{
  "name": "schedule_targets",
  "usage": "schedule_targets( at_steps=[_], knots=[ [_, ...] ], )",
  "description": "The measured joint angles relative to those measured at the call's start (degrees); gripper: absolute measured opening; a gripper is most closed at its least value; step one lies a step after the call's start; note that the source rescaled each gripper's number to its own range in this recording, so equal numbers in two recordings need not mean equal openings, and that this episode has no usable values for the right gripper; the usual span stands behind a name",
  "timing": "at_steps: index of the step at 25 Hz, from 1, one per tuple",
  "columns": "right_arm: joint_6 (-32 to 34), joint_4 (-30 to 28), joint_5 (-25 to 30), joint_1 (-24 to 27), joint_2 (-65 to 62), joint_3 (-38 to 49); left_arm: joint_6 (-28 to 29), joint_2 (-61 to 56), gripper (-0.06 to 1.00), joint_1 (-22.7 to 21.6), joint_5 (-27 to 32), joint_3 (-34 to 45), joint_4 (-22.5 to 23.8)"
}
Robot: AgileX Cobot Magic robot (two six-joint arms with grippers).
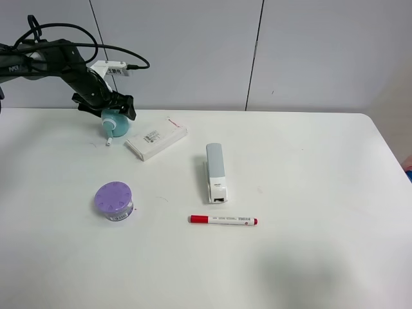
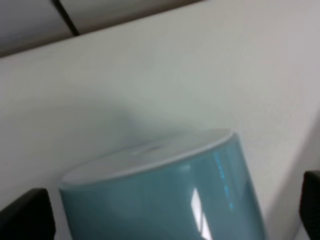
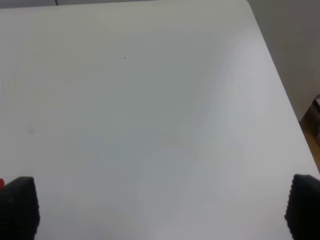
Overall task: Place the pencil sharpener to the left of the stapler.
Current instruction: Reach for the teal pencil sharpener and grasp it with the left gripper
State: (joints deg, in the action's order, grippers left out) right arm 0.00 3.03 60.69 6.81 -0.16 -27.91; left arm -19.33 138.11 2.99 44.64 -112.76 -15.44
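Note:
My left gripper should grab the pencil sharpener by its teal body [image 1: 118,125] next. Then I need to put the pencil sharpener beside the stapler [image 1: 216,170].
The teal pencil sharpener [image 1: 114,123] stands at the back left of the white table [image 1: 309,193], its small white crank [image 1: 109,141] pointing toward the front. My left gripper [image 1: 109,108] is lowered over it from above. The left wrist view shows the teal body with its white rim [image 2: 160,195] between the two dark fingertips [image 2: 25,215], with gaps on both sides, so the gripper is open around it. The white stapler with a grey top [image 1: 215,172] lies mid-table, well to the right of the sharpener. My right gripper [image 3: 160,207] is open over bare table and does not show in the high view.
A flat white labelled box [image 1: 156,138] lies right beside the sharpener, between it and the stapler. A purple round tub [image 1: 114,199] sits front left, and a red marker [image 1: 223,220] lies just in front of the stapler. The table's right edge [image 3: 280,90] shows in the right wrist view.

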Motion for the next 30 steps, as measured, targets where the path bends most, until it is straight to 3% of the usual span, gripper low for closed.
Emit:
schedule_targets(
  at_steps=[27,29,30],
  knots=[
    [0.0,0.0,0.0,0.0,0.0,0.0,-0.05,2.11,1.0,0.04,-2.45,0.0,1.54],
    [0.0,0.0,0.0,0.0,0.0,0.0,-0.05,2.53,0.95,0.11,-2.45,0.0,1.54],
    [0.0,0.0,0.0,0.0,0.0,0.0,-0.05,2.64,0.85,0.11,-2.45,0.0,1.49]
  ],
)
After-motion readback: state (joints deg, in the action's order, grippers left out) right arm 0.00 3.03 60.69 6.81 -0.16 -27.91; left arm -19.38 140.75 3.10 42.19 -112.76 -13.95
